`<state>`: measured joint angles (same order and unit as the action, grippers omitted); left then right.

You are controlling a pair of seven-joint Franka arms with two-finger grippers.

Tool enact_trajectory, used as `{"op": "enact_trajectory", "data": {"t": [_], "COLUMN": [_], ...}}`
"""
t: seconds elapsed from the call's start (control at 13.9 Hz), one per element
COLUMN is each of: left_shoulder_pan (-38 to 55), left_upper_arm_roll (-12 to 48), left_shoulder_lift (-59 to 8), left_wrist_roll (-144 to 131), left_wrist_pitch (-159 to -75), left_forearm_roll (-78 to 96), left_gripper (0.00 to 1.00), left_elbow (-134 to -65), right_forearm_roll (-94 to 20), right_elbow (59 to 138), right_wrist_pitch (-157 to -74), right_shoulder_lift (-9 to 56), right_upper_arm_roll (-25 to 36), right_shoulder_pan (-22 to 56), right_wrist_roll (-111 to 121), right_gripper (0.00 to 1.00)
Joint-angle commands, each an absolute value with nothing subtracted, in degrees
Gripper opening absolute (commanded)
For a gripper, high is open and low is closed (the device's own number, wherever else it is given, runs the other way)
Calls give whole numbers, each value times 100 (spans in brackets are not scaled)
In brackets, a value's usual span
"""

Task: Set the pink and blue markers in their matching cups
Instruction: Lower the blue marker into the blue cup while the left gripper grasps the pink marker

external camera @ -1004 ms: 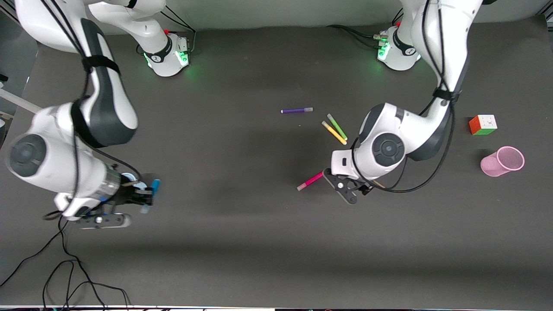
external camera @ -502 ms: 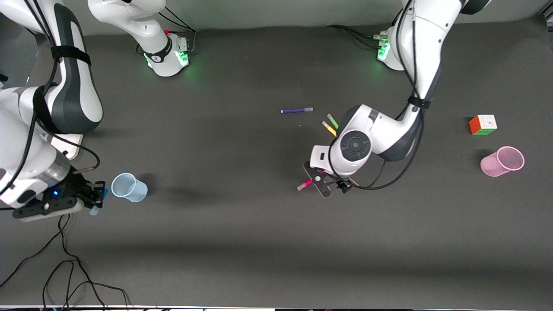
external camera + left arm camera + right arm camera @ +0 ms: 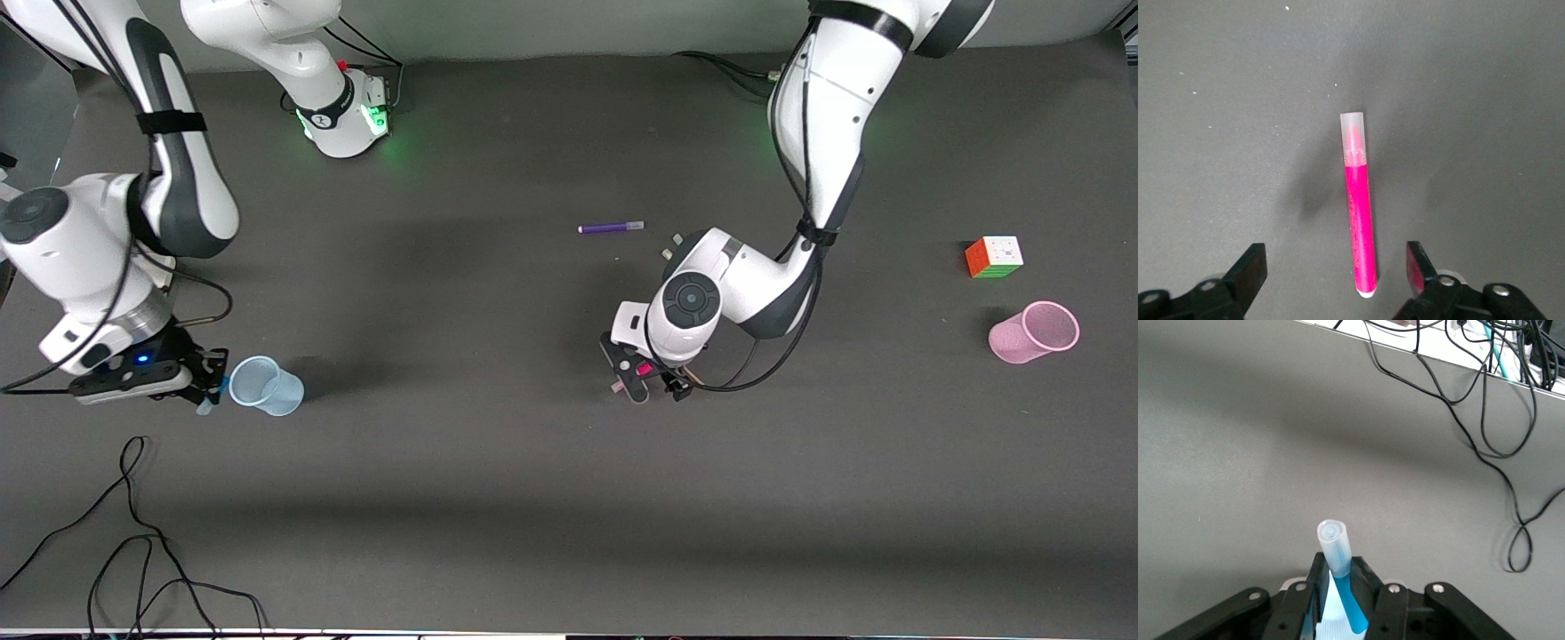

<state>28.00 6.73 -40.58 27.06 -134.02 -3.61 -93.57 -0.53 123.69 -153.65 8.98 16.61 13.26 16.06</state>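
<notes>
The pink marker needs to go in the pink cup, so my left gripper will grab its tail end (image 3: 1365,279) next.
The pink marker (image 3: 1360,207) lies flat on the dark table with its pale cap pointing away from my left gripper (image 3: 1335,270). That gripper is open and low over the marker, one finger on each side of its tail end. In the front view my left gripper (image 3: 636,373) covers most of the pink marker (image 3: 642,368). My right gripper (image 3: 209,389) is shut on the blue marker (image 3: 1338,563), light-blue cap outward, right beside the pale blue cup (image 3: 265,385). The pink cup (image 3: 1036,332) stands at the left arm's end of the table.
A purple pen (image 3: 611,228) lies farther from the front camera than the left gripper. The yellow and green pens are almost hidden under the left arm. A colour cube (image 3: 994,256) sits near the pink cup. Black cables (image 3: 133,551) trail along the near edge.
My right gripper carried the blue marker off the pale blue cup toward the right arm's end, then back beside it. My left gripper slid over the pink marker toward its capped end.
</notes>
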Motion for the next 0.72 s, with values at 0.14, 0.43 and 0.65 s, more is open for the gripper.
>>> {"op": "enact_trajectory", "data": {"t": [0.14,0.43,0.65], "left_shoulder_pan": [3015,3059,3094], "left_upper_arm_roll": [563,563,554], "left_shoulder_lift": [-4271,-4394,-4447], "left_wrist_roll": [2418,2215,2206], "left_wrist_pitch": [-13648,-13816,-13825], "left_forearm_roll": [-799,-1011,-1011], "left_gripper": [88,85,84], "left_elbow": [-9290,-9281,-9281], "right_forearm_roll": [-385,-598,-606], "right_elbow": [12893,13402,13544], "right_wrist_pitch": [-15951,-16478,-16550], "right_shoulder_lift": [668,633,633], "right_upper_arm_roll": [1679,1670,1670], "right_shoulder_pan": [1415,1441,1441], "right_wrist_roll": [1661,1670,1652], "right_gripper": [6,7,11]}}
